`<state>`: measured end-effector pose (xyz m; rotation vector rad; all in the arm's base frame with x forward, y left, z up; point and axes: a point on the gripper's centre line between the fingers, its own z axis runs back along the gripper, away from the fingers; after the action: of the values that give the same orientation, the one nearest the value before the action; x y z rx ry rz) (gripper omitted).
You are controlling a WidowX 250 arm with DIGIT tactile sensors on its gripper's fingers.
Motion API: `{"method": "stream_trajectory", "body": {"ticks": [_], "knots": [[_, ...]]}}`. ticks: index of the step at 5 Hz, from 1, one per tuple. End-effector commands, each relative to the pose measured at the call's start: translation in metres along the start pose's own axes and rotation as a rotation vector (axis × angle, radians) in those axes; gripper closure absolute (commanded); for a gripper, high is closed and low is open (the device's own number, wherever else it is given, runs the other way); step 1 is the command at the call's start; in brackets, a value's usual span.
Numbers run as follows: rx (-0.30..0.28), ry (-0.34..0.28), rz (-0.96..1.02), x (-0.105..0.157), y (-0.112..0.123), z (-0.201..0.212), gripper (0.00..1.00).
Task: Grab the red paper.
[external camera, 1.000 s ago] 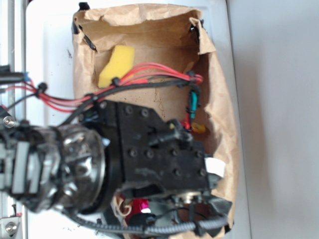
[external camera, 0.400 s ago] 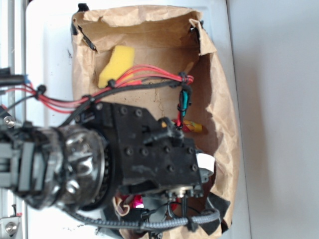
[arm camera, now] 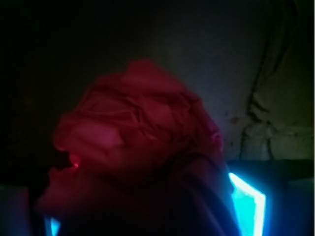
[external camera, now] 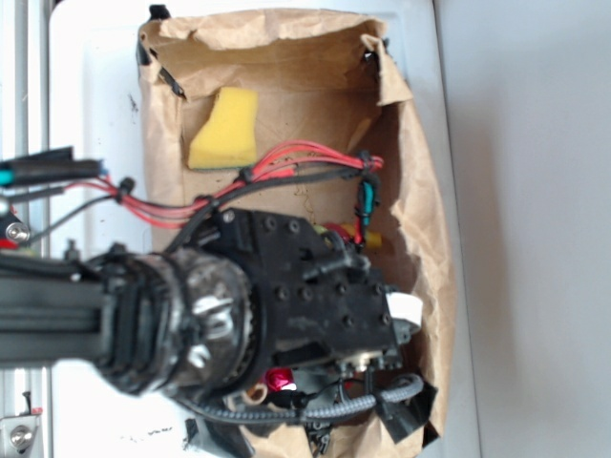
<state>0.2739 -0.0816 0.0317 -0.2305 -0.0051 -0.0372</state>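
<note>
The gripper needs to close on the paper now: its fingers reach down on either side of the red paper, so it would catch the paper.
The red paper, a ruffled bright red wad, fills the middle of the dark wrist view. In the exterior view only a small patch of the red paper shows under the arm, at the near end of the brown paper bag. My gripper is down inside the bag, open, with the wad between its blue-lit fingertips. From outside, the gripper is mostly hidden by the black wrist block.
A yellow sponge lies at the bag's far end. A red, yellow and green rope lies near the bag's right wall, beside the wrist. The bag's walls stand close around the gripper. Red and black cables cross over the bag.
The arm has swung so its body lies more level. The wrist sits lower in the bag and covers more of the red paper than a second ago.
</note>
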Motion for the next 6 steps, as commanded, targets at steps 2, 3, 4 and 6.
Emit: {"method": "stream_trajectory", "body": {"ticks": [2, 3, 4, 6], "knots": [[-0.005, -0.034, 0.012, -0.001, -0.016, 0.006, 1.00], [0.006, -0.065, -0.021, 0.000, -0.008, 0.016, 1.00], [0.019, -0.136, -0.014, -0.006, 0.020, 0.038, 1.00], [0.203, -0.181, -0.087, -0.021, 0.035, 0.105, 1.00]]}}
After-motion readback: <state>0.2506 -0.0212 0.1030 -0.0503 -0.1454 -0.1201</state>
